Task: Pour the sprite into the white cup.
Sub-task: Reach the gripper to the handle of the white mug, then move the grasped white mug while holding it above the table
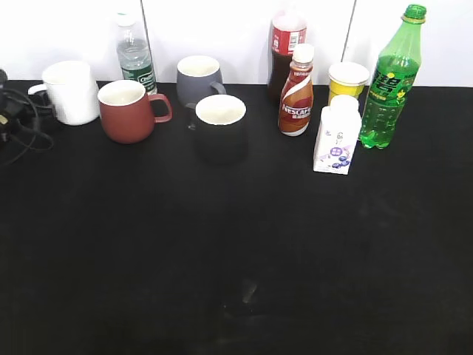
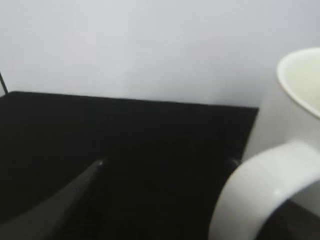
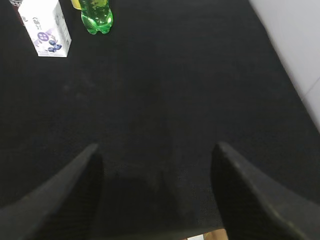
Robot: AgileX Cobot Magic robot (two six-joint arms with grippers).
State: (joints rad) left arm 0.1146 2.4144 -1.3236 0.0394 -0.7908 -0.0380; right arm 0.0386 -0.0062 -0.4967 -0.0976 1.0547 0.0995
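Observation:
The robot's left hand is to take the white cup by its handle next. That will hold the white cup ready for the sprite [image 1: 390, 81].
The sprite [image 1: 390, 81], a tall green bottle with a green cap, stands upright at the back right; its base shows in the right wrist view [image 3: 97, 15]. The white cup [image 1: 70, 92] stands at the back left, handle to the left. In the left wrist view the cup [image 2: 300, 100] fills the right side and its handle sits close by my right finger. My left gripper [image 2: 166, 162] is open and holds nothing. My right gripper [image 3: 157, 146] is open and empty over bare black table, well short of the sprite.
On the black table [image 1: 236, 244] stand a red mug [image 1: 126, 111], grey mug [image 1: 199, 78], black mug [image 1: 220, 129], water bottle [image 1: 135, 55], Nescafe bottle [image 1: 296, 92], dark red-labelled bottle [image 1: 286, 52], yellow cup [image 1: 347, 80] and white carton [image 1: 338, 137]. My left arm shows at the far left [image 1: 11, 118], its cables hanging from it.

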